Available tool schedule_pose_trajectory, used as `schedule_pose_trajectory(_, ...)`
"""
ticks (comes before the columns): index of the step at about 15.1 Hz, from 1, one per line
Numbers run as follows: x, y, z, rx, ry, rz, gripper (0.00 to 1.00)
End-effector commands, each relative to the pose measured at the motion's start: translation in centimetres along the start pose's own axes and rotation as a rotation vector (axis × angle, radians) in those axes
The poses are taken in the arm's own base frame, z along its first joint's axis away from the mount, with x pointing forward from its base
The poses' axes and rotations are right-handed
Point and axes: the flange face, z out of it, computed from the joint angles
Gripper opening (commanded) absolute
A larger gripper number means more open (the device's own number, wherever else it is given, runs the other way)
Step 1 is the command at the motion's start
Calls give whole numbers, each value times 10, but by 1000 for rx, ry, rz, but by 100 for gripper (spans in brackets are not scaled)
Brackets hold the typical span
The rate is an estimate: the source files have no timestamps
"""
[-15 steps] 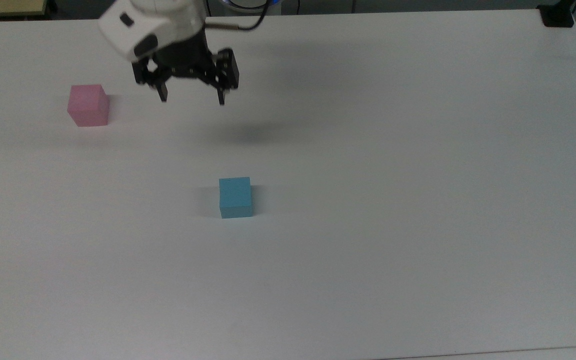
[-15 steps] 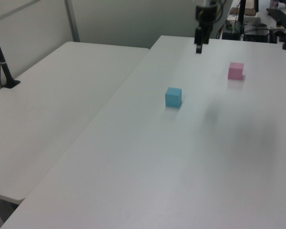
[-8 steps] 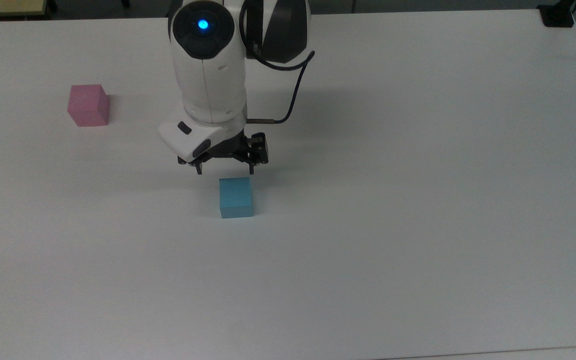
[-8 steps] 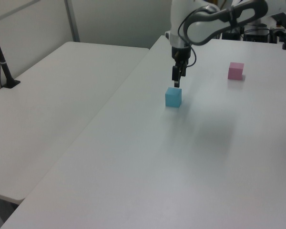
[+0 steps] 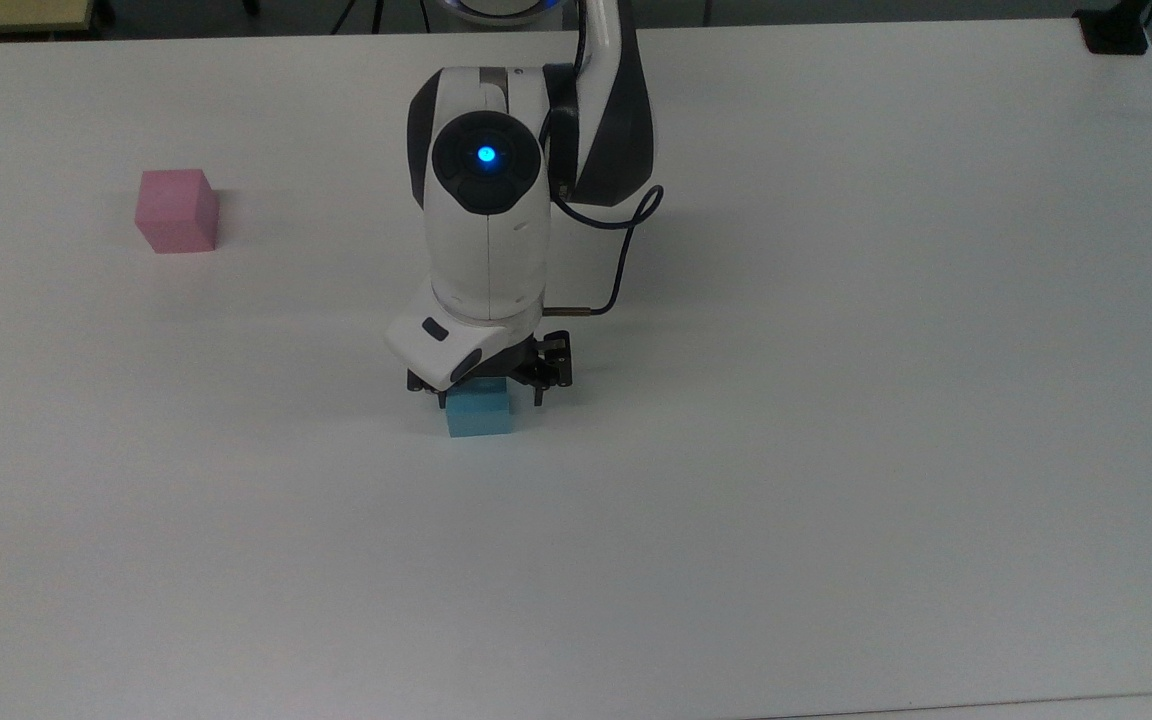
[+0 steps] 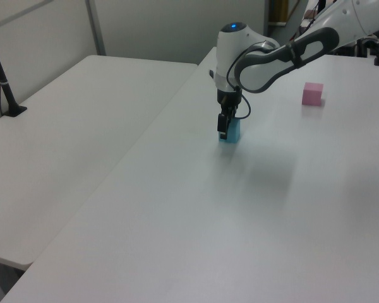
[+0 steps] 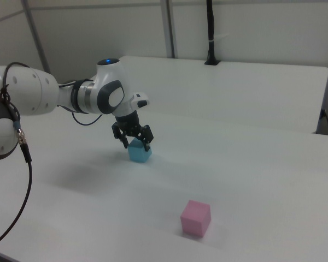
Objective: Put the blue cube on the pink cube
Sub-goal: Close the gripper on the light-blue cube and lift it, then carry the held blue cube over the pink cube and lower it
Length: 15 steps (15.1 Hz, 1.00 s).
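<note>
My gripper should next pick up the blue cube by its upper part (image 6: 232, 124), so that it can stack it on the pink cube (image 6: 312, 93).
The blue cube (image 5: 481, 418) sits near the middle of the white table (image 5: 836, 450). My gripper (image 5: 488, 397) is lowered over it and open, one black finger on each side of the cube's top; the left finger touches the cube's left side. The arm's white wrist hides the cube's far half in the top view. In the left view the gripper (image 6: 223, 128) covers the blue cube's (image 6: 234, 132) left face. In the right view the gripper (image 7: 135, 144) straddles the blue cube (image 7: 140, 153). The pink cube (image 5: 176, 210) (image 6: 312, 93) (image 7: 195, 218) stands alone, well apart from both.
A black clamp base (image 5: 1114, 30) sits at the table's far right corner in the top view. A second white table (image 6: 69, 145) with a black post (image 6: 3, 79) adjoins on the left view's left. A thin cable (image 5: 621, 260) loops beside the wrist.
The arm has swung from high near the table's far edge to the blue cube and dropped. Its open fingers, just behind the cube half a second ago, now straddle it. The blue cube has moved slightly right; the pink cube has not moved.
</note>
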Motion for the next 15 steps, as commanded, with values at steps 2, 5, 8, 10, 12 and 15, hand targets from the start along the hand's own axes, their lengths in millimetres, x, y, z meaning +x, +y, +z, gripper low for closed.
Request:
schedule_pose_trajectory(2,-2,19,-54,-19,49,23,18)
schedule_pose_trajectory(5,-40,58,-124,-3,10,18,18)
schedule_pose_trajectory(8,-80,117,-163,7,-68,-12,18)
schedule_pose_trajectory(10,-105,158,-152,11,-118,-9,18)
schedule_pose_trajectory(12,-126,208,-137,4,-146,-12,18)
schedule_pose_trajectory(15,-155,272,-121,-18,-146,-23,18)
